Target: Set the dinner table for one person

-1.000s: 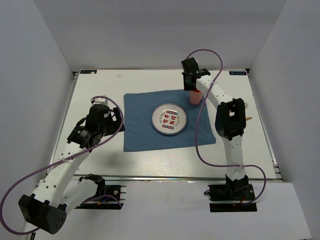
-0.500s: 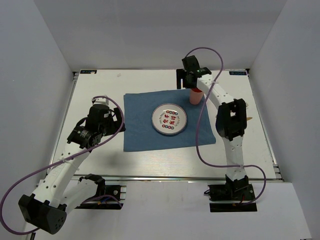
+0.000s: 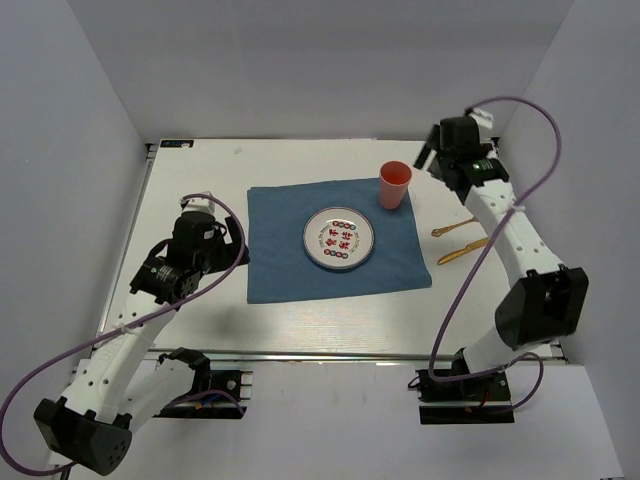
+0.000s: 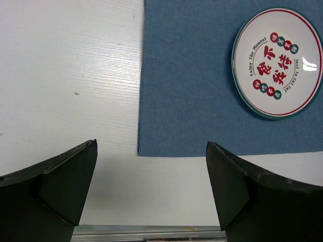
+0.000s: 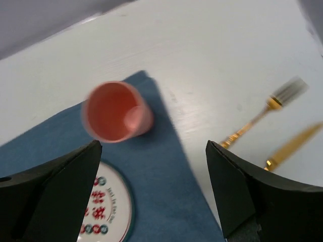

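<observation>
My right gripper will go to the gold knife and grab its handle. The gold knife's blade then stays free to lie on the placemat.
On the white dinner table lies a blue placemat with a printed plate at its middle. A pink cup stands upright on the mat's far right corner, free of any grip. My right gripper hovers open to the right of the cup and above it; its wrist view shows the cup ahead of the empty jaws. A gold fork and a gold knife lie right of the mat. My left gripper stands open and empty over the mat's near left corner.
A metal rail runs along the table's near edge. White walls close in the table on the left, far and right sides. The fork and knife lie slanted on bare tabletop.
My right gripper opened off the pink cup and swung up and to the right, leaving the cup standing on the mat. The fork and knife are now uncovered. The left arm barely moved.
</observation>
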Controlling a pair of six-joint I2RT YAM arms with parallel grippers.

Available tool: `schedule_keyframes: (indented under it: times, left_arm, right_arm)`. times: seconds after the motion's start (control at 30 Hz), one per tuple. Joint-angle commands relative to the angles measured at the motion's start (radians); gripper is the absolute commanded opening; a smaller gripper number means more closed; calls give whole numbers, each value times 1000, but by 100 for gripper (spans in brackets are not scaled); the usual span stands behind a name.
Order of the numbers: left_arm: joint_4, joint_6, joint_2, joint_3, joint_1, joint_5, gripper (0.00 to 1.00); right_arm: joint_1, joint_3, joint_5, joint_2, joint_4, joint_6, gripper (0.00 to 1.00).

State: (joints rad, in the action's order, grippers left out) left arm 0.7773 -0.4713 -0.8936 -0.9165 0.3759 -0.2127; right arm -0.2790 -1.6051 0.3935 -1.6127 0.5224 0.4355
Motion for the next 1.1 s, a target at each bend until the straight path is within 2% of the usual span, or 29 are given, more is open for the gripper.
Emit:
schedule_keyframes:
  times: [0.0, 0.1, 0.23, 0.57, 0.6, 0.73, 1.07]
  left_arm:
    - [-16, 3, 31, 13, 4, 1, 98]
    - [-18, 5, 35, 10, 4, 9, 98]
    - [-21, 7, 47, 14, 4, 16, 98]
    - [-24, 8, 47, 18, 14, 24, 98]
    - [-24, 8, 47, 18, 14, 22, 98]
    - [-24, 10, 44, 16, 14, 24, 98]
    - [-23, 10, 54, 14, 14, 18, 98]
  right_arm:
    - [53, 205, 190, 118, -27, 214, 89]
    - [102, 449, 223, 253, -117, 272, 89]
    - [149, 569, 208, 272, -134, 315, 89]
    - [265, 613, 127, 51, -81, 457, 89]
    - [300, 617, 98, 39, -90, 459, 87]
    - [316, 610, 47, -29, -125, 451, 82]
    - [316, 675, -28, -46, -133, 503, 72]
